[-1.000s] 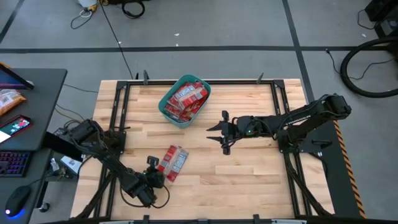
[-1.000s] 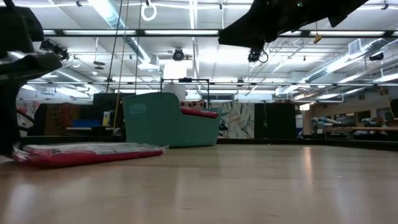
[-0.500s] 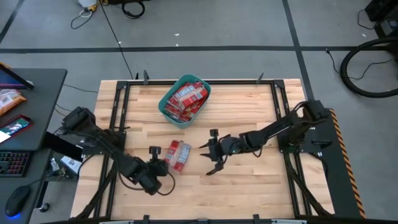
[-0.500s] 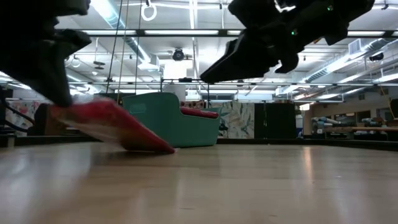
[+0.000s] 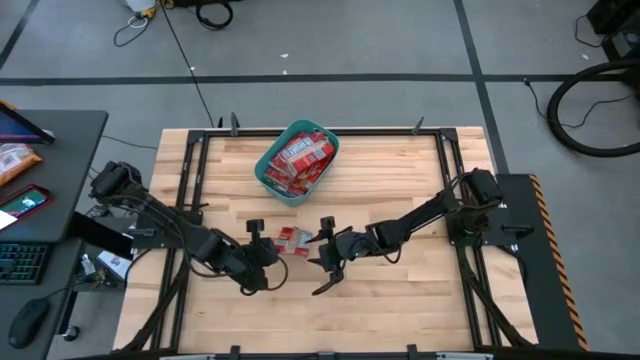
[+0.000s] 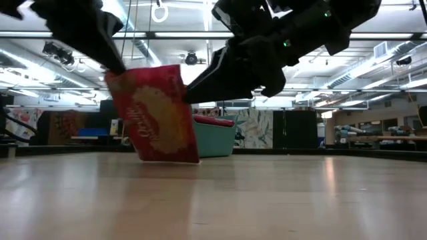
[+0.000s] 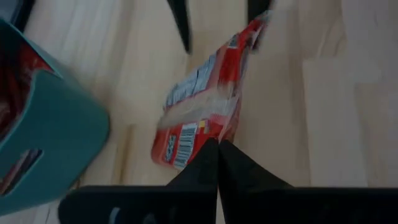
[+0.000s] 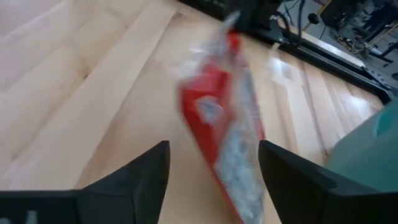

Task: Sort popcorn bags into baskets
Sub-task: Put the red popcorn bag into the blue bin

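Next, my right gripper grabs the popcorn bag's loose end (image 5: 307,245), opposite the pinched end, to put the bag into the teal tub (image 5: 266,180).
One red popcorn bag (image 5: 293,239) stands tilted near the table's middle, its lower edge (image 6: 171,159) on the wood. My left gripper (image 5: 264,251) is shut on its raised end. My right gripper (image 5: 321,256) is open just to the bag's right, and its fingers face the bag (image 8: 227,140) without touching it. The teal tub (image 5: 266,180) sits toward the far edge and holds several more red bags (image 5: 301,157). The left wrist view also shows the tub (image 7: 53,146). My left gripper (image 7: 217,152) pinches the bag's end edge beside the barcode (image 7: 186,140) between its two shut fingers. It comes in slanting from above and from the table's left. The bag (image 6: 155,113) hangs tilted below the fingers, with its opposite edge on the table.
Bare wood lies around the bag on the near half and on the right half of the table (image 5: 400,290). A desk with a keyboard, a phone and an orange packet (image 5: 15,160) stands off the table's left side. Black frame rails (image 5: 190,170) run along the table's sides.
My left gripper moved from the near-left corner toward the bag, took hold of its end and raised it. The bag went from lying flat to standing tilted on its far edge and slid slightly toward the right. My right gripper swept from right of the tub toward the near-left, up to the bag.
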You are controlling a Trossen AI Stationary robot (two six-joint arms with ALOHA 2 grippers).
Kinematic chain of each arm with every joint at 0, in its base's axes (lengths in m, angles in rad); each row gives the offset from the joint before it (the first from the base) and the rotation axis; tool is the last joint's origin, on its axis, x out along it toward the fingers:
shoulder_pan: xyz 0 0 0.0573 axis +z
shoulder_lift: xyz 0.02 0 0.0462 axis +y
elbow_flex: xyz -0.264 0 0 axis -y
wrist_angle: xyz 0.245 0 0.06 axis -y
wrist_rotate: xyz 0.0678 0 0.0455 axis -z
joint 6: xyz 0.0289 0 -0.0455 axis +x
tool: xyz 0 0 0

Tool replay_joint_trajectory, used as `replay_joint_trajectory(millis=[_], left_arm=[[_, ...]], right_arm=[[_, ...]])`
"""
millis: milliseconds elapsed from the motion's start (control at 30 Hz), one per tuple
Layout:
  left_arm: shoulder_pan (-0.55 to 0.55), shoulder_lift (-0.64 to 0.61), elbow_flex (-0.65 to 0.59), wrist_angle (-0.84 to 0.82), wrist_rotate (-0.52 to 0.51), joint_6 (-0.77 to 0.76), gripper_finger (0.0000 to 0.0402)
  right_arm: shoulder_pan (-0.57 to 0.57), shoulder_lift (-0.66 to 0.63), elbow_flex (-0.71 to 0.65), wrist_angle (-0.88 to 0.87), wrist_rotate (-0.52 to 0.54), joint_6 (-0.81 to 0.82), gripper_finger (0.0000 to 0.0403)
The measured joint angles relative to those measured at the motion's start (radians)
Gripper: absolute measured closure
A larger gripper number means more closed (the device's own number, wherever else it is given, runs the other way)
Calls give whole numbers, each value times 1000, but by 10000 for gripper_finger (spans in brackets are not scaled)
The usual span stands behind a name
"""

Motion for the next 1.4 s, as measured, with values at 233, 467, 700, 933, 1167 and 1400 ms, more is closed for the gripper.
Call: replay_joint_trajectory(millis=[233, 467, 700, 933, 1167, 1400], left_arm=[[30, -2, 0, 113, 1, 118, 399], [35, -2, 0, 123, 18, 170, 393], [31, -1, 0, 123, 26, 157, 341], [27, -10, 1, 108, 28, 134, 236], [27, -26, 2, 51, 29, 82, 176], [27, -172, 2, 32, 24, 78, 173]], right_arm=[[2, 40, 52, 15, 38, 23, 167], [3, 39, 51, 13, 34, 30, 281], [3, 38, 51, 2, 34, 83, 364], [0, 37, 51, -23, 87, 99, 353], [-1, 13, 50, -28, 91, 116, 353], [-8, -57, 49, -88, 145, 139, 363]])
